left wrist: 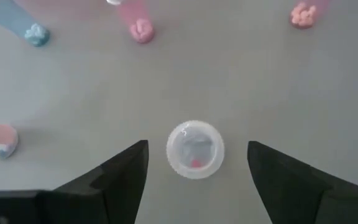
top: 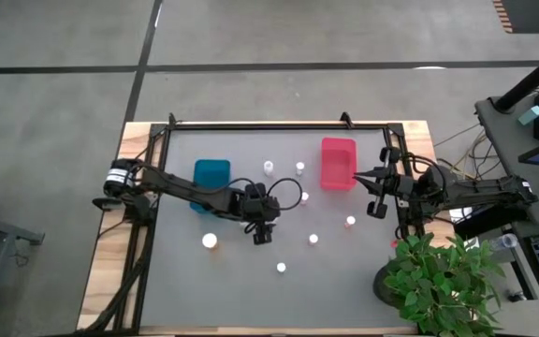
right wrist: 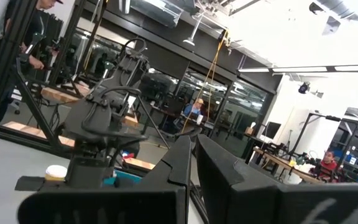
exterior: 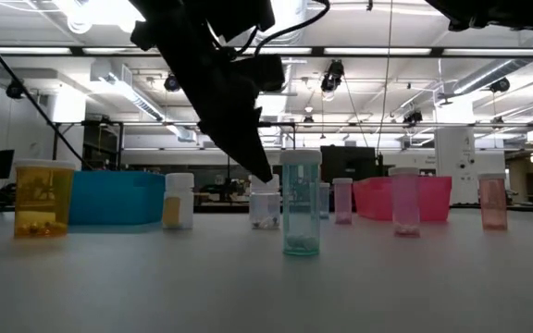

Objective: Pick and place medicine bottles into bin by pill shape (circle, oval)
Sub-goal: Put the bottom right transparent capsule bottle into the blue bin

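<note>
My left gripper grabs the medicine bottle by its white cap [left wrist: 196, 149] next. Then the bottle goes into the blue bin.
Several small white-capped medicine bottles stand upright on the grey table, among them one [top: 211, 241] near left, one [top: 281, 268] near the front and one [top: 350, 221] toward the right. My left gripper [left wrist: 197, 144] is open and points down over one bottle [left wrist: 195, 149]. Its fingers stand on either side of the white cap without touching it. In the low view this bottle [exterior: 265, 211] stands under the arm's tip. My right gripper [right wrist: 192, 149] is shut and empty, waiting beside the pink bin [top: 338, 162].
A blue bin [top: 211, 173] stands at the back left and the pink bin at the back right. A black frame [top: 279, 124] runs along the table's far edge. A potted plant [top: 433, 281] stands at the near right corner. Other bottles [top: 313, 240] stand close to my left gripper.
</note>
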You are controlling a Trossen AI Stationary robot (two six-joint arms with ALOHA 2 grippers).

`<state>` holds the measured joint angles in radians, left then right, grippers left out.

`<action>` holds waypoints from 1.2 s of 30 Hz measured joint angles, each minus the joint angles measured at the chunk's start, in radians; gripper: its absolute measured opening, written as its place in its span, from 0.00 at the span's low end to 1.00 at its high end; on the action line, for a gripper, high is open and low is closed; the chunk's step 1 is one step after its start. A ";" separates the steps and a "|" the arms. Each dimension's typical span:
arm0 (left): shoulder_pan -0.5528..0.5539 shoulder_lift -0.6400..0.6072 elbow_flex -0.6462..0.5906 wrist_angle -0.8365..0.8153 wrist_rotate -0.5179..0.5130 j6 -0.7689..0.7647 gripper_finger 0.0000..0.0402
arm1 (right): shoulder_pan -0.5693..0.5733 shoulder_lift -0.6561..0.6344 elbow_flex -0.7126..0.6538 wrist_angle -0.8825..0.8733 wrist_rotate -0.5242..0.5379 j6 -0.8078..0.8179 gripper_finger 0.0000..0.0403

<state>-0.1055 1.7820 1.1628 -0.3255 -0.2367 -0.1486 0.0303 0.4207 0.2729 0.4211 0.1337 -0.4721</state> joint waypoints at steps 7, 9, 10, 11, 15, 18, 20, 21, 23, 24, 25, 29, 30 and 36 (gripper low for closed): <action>0.000 0.046 0.001 0.036 0.000 0.017 0.64 | 0.000 0.001 0.000 -0.003 0.000 -0.001 0.04; 0.000 0.049 0.001 0.038 0.000 0.028 0.64 | 0.000 0.001 0.000 -0.004 0.000 -0.001 0.04; 0.000 0.049 0.002 0.040 0.000 0.031 0.64 | 0.000 0.001 0.000 -0.004 0.000 -0.001 0.04; 0.000 0.049 0.002 0.040 0.000 0.032 0.64 | 0.000 0.001 0.000 -0.004 0.000 -0.001 0.04; 0.000 0.049 0.002 0.039 -0.004 0.033 0.61 | 0.000 0.001 0.000 -0.004 0.000 -0.002 0.04; 0.001 0.046 0.002 0.039 -0.004 0.033 0.54 | 0.000 0.001 0.000 -0.004 0.000 -0.002 0.04; 0.000 0.044 0.002 0.039 -0.004 0.033 0.48 | 0.000 0.001 0.000 -0.004 0.000 -0.002 0.04; 0.000 0.042 0.002 0.039 -0.004 0.033 0.45 | 0.000 0.001 0.000 -0.004 0.000 -0.002 0.04; 0.000 0.039 0.002 0.039 -0.004 0.033 0.39 | 0.000 0.001 0.000 -0.004 0.000 -0.002 0.04; 0.000 0.036 0.002 0.040 -0.004 0.033 0.36 | 0.000 0.001 0.000 -0.004 0.000 -0.002 0.04; 0.000 0.032 0.002 0.038 -0.004 0.033 0.33 | 0.000 0.001 0.000 -0.005 0.000 -0.003 0.04; 0.001 0.006 0.002 0.040 -0.004 0.033 0.29 | 0.000 0.001 0.000 -0.005 0.000 -0.003 0.04; 0.001 -0.001 0.002 0.038 -0.004 0.033 0.29 | 0.000 0.001 0.000 -0.005 0.000 -0.002 0.04; 0.001 -0.087 0.018 0.093 -0.002 0.105 0.31 | 0.000 0.001 0.000 -0.008 0.000 -0.001 0.04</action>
<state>-0.1043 1.6953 1.1805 -0.2320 -0.2390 -0.0439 0.0299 0.4215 0.2729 0.4132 0.1337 -0.4732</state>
